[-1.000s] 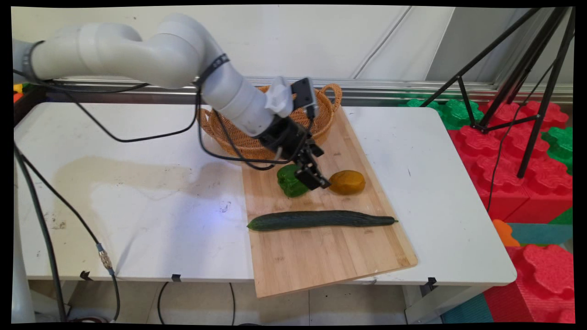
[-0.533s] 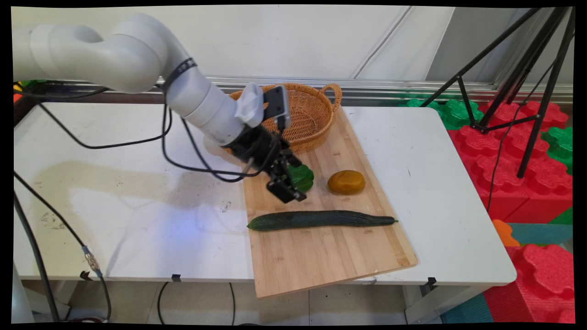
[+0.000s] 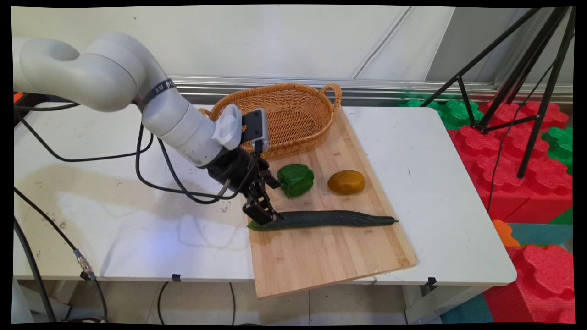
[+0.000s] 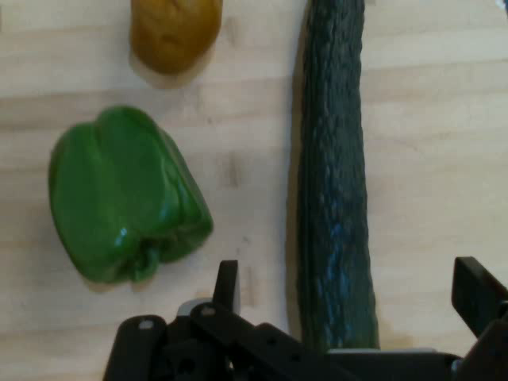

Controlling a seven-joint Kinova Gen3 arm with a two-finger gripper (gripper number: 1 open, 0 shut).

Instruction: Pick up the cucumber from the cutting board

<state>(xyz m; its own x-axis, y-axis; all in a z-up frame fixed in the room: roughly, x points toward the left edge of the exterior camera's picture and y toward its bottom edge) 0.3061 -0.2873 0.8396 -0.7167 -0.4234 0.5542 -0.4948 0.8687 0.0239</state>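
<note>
The gripper should next grab the long cucumber by its green-tipped end (image 3: 257,225), so that the cucumber can go into the wicker basket (image 3: 289,122).
My gripper (image 3: 267,204) is open and hangs low over the left end of a long dark green cucumber (image 3: 330,218) lying across a wooden cutting board (image 3: 321,256). In the hand view the cucumber (image 4: 333,175) runs up between the two fingers (image 4: 226,286), which stand apart on either side without touching it. A green bell pepper (image 3: 296,179) lies just beyond the gripper, left of the cucumber in the hand view (image 4: 127,198). A yellow-brown potato (image 3: 346,182) sits to the pepper's right, at the top edge of the hand view (image 4: 175,32).
A woven wicker basket (image 3: 293,114) with handles stands at the back end of the board. Black cables (image 3: 151,183) hang from the arm over the white table (image 3: 440,183). A black tripod (image 3: 518,91) and red and green foam blocks (image 3: 527,183) stand off the table's right side.
The gripper has swung from between the pepper and the potato leftward and toward the near side, down to the cucumber's left end. The vegetables have not moved.
</note>
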